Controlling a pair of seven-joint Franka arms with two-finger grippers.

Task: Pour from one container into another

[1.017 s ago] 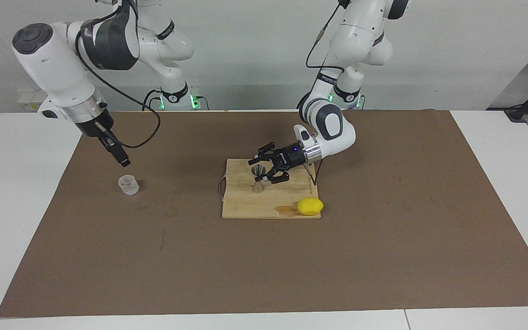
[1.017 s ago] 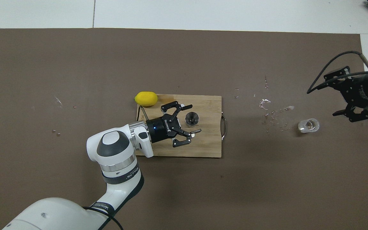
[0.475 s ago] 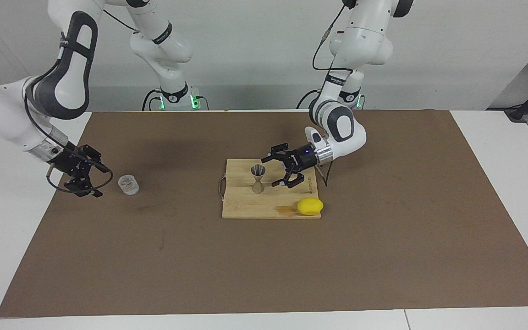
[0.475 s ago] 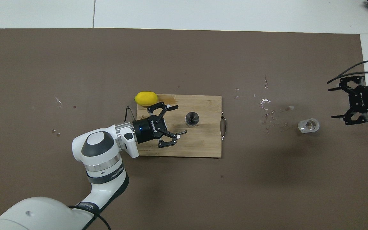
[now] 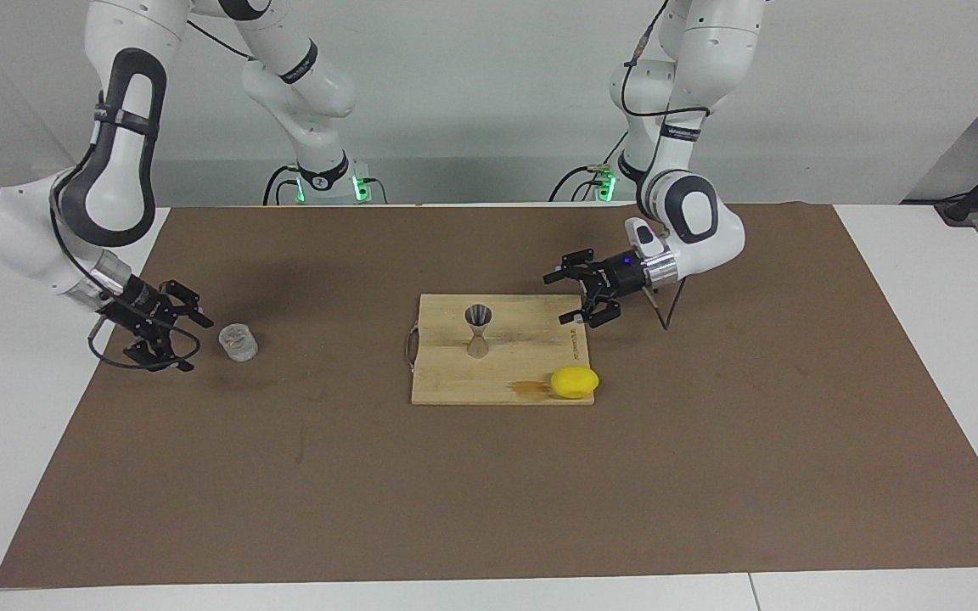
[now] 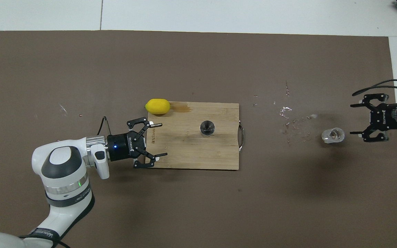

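The robot's right hand should next take hold of the short clear cup around its body (image 6: 330, 136). The cup's opening then stays free, so the cup can pour into the metal jigger (image 6: 207, 127).
The clear cup (image 5: 238, 343) stands on the brown mat toward the right arm's end of the table; it also shows in the overhead view (image 6: 333, 135). My right gripper (image 5: 192, 344) is open and empty, low, turned sideways, a short gap from the cup and facing it (image 6: 352, 119). The grey metal jigger (image 5: 478, 329) stands upright on the wooden cutting board (image 5: 497, 378), seen from above as a round mouth (image 6: 207, 127). My left gripper (image 5: 559, 299) is open and empty over the board's edge at the left arm's end (image 6: 162, 139), well apart from the jigger.
A yellow lemon (image 5: 575, 383) lies at the board's corner farther from the robots, with a wet stain (image 6: 184, 108) beside it. Small droplets (image 6: 288, 117) mark the mat between board (image 6: 219, 155) and cup. The brown mat (image 5: 710, 475) covers most of the table.
My left gripper has drawn back from around the jigger to the board's edge. My right gripper has come down from above the cup, turned sideways, and now sits level beside it.
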